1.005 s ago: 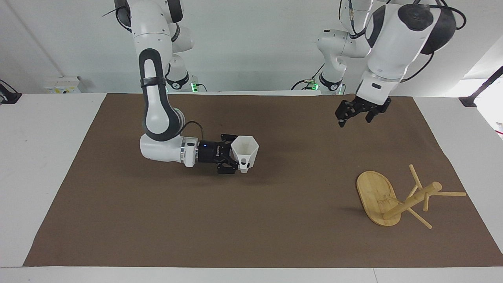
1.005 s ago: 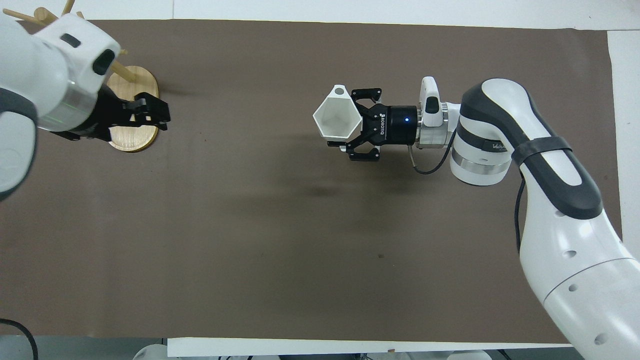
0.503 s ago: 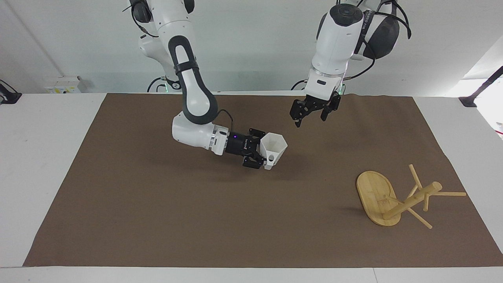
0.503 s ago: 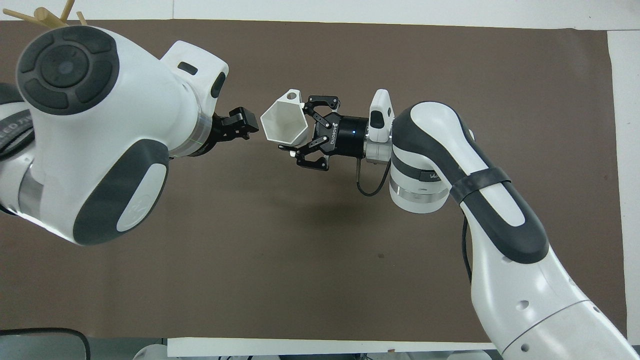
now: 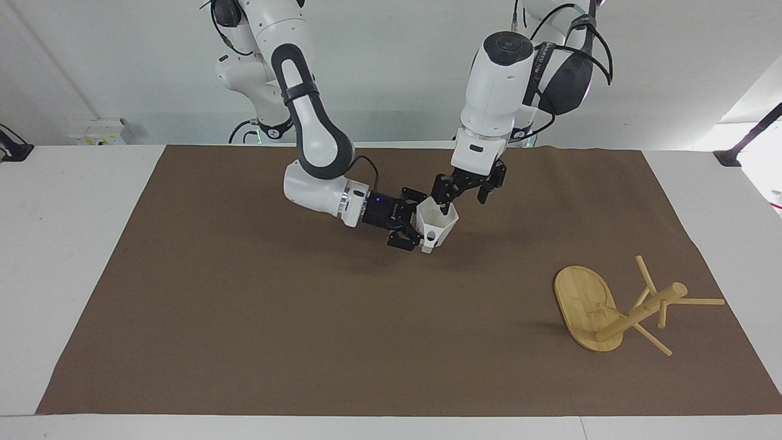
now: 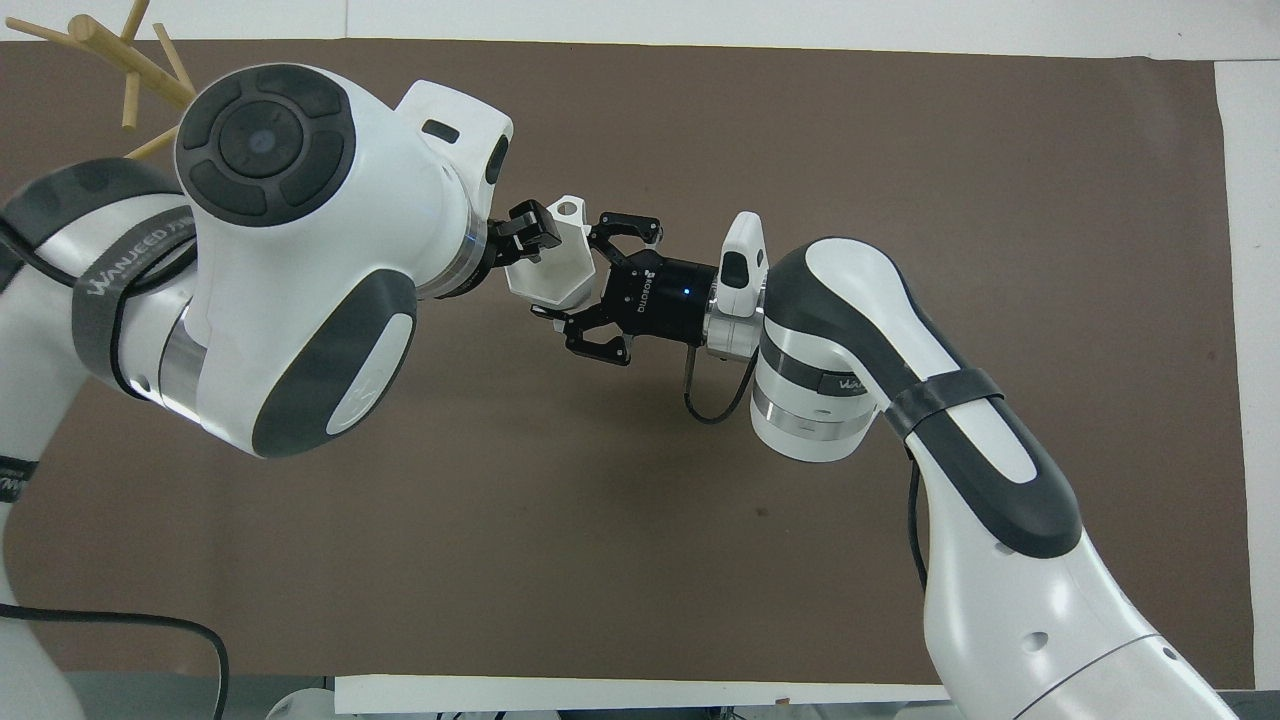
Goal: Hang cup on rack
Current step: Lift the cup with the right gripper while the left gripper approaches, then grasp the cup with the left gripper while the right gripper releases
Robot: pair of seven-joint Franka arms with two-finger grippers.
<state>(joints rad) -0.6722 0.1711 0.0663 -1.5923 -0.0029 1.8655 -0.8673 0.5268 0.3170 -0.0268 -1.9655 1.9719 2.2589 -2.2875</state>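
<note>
I need to grip the cup by its free rim (image 6: 546, 254) with my left gripper, as the fingers of my right gripper are already closed around the cup's body.
The white faceted cup (image 5: 437, 223) is held above the middle of the brown mat, tilted, with its handle on the lower side. My right gripper (image 5: 414, 228) is shut on its body from the side; it also shows in the overhead view (image 6: 578, 272) with the cup (image 6: 560, 278). My left gripper (image 5: 463, 205) is open at the cup's rim, with one finger dipping into the mouth; it also shows in the overhead view (image 6: 527, 236). The bamboo rack (image 5: 635, 311) stands upright at the left arm's end; only its post and pegs (image 6: 110, 45) show from overhead.
The brown mat (image 5: 305, 330) covers most of the white table (image 5: 73, 244). The rack's oval base (image 5: 583, 305) lies flat on the mat, with its post rising straight up and pegs branching off it.
My right gripper carried the cup toward the left arm's end and tilted it. My left gripper swung in from the left arm's end of the mat and came down onto the cup's rim.
</note>
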